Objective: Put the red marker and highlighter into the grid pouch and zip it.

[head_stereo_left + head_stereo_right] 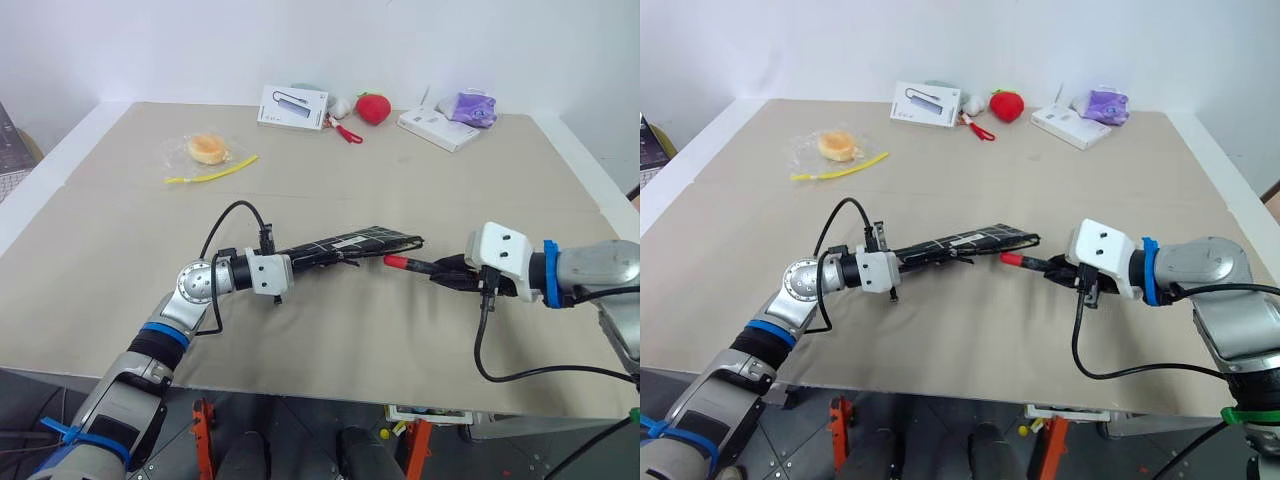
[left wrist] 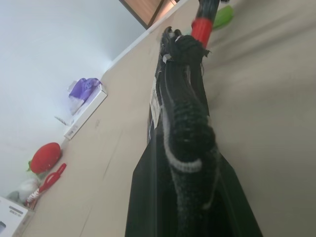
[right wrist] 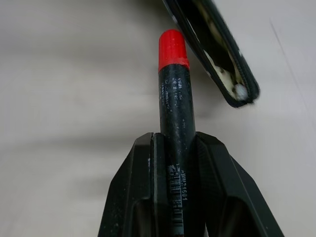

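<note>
My right gripper has the marker, and the marker's red tip is still short of the pouch's opening. It needs to move the marker toward the pouch's opening before it lets go.
My left gripper (image 1: 298, 259) is shut on one end of the grid pouch (image 1: 360, 241) and holds it level above the table, its far end pointing right. The open mouth of the grid pouch (image 3: 217, 54) faces the red marker (image 3: 174, 89). My right gripper (image 1: 442, 271) is shut on the marker's dark body. The marker's red tip (image 1: 396, 262) sits beside the pouch's open end, slightly lower. I cannot make out the highlighter for certain. In the left wrist view a blurred green shape (image 2: 224, 15) lies past the marker; I cannot tell what it is.
At the table's far edge lie a white box (image 1: 293, 106), a red strawberry plush (image 1: 373, 107), a small red tool (image 1: 345, 130), and a second white box (image 1: 438, 128) with a purple item (image 1: 470, 107). A wrapped bun (image 1: 208, 149) and yellow strip (image 1: 212, 174) lie far left.
</note>
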`<state>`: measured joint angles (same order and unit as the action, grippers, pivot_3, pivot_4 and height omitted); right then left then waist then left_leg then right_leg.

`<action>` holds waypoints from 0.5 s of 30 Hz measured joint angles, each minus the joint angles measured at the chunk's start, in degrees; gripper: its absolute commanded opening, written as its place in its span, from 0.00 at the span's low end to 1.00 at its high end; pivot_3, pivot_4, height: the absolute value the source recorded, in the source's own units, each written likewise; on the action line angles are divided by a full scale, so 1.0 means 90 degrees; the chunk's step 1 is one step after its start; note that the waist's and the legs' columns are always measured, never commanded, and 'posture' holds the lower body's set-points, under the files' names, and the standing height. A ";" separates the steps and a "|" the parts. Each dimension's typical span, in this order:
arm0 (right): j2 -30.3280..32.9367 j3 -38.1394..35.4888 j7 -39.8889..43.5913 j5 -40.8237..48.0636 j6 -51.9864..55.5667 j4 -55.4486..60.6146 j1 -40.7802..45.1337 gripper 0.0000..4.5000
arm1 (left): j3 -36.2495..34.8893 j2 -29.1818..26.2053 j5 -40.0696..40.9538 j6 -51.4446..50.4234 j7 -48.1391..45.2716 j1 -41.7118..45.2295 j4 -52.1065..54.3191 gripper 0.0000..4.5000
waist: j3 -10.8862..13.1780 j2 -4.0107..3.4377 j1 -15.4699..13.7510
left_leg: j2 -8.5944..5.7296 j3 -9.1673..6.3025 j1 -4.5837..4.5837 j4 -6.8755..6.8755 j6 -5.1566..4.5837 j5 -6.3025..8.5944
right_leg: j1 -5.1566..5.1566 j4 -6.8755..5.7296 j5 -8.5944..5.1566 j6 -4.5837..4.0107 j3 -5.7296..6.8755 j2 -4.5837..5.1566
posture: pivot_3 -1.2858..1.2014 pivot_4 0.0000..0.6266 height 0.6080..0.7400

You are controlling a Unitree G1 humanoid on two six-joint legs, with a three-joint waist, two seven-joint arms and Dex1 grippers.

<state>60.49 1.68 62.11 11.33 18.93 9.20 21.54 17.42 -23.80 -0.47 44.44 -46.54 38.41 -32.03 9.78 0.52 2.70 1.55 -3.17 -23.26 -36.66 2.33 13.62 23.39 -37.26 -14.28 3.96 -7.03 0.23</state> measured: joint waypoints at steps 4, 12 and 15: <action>-0.0160 0.0048 0.0018 -0.0042 -0.0057 -0.0103 0.0204 0.12 | -0.0004 0.0009 -0.0003 -0.0063 -0.0008 -0.0023 0.0077 0.00 | 0.0000 0.0000 -0.0001 | 0.0000 -0.0002 0.0000 0.0000 0.0000 0.0000 | 0.0000 -0.0001 0.0001 -0.0002 0.0001 0.0000 | 0.52 0.24 0.95; -0.0101 -0.0693 0.0570 0.1303 0.0995 0.0504 0.0167 0.12 | -0.0016 0.0003 -0.0034 -0.0066 -0.0011 -0.0057 0.0132 0.00 | 0.0000 0.0000 -0.0017 | -0.0001 -0.0008 -0.0001 -0.0002 0.0001 0.0000 | -0.0005 -0.0002 0.0002 -0.0004 0.0008 0.0002 | 0.52 0.24 0.95; -0.0060 -0.0723 0.0576 0.1349 0.1088 0.0541 0.0172 0.12 | -0.0016 0.0003 -0.0051 -0.0061 -0.0011 -0.0058 0.0131 0.00 | 0.0000 -0.0001 -0.0016 | -0.0001 -0.0009 0.0000 -0.0005 0.0000 -0.0001 | -0.0005 -0.0006 0.0003 -0.0005 0.0009 0.0002 | 0.52 0.24 0.95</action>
<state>59.95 -4.83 67.29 23.47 28.72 14.07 23.09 17.28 -23.77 -0.93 43.89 -46.64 37.89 -30.85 9.78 0.52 2.56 1.53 -3.25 -23.26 -36.71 2.33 13.60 23.35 -37.32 -14.25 3.92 -6.94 0.25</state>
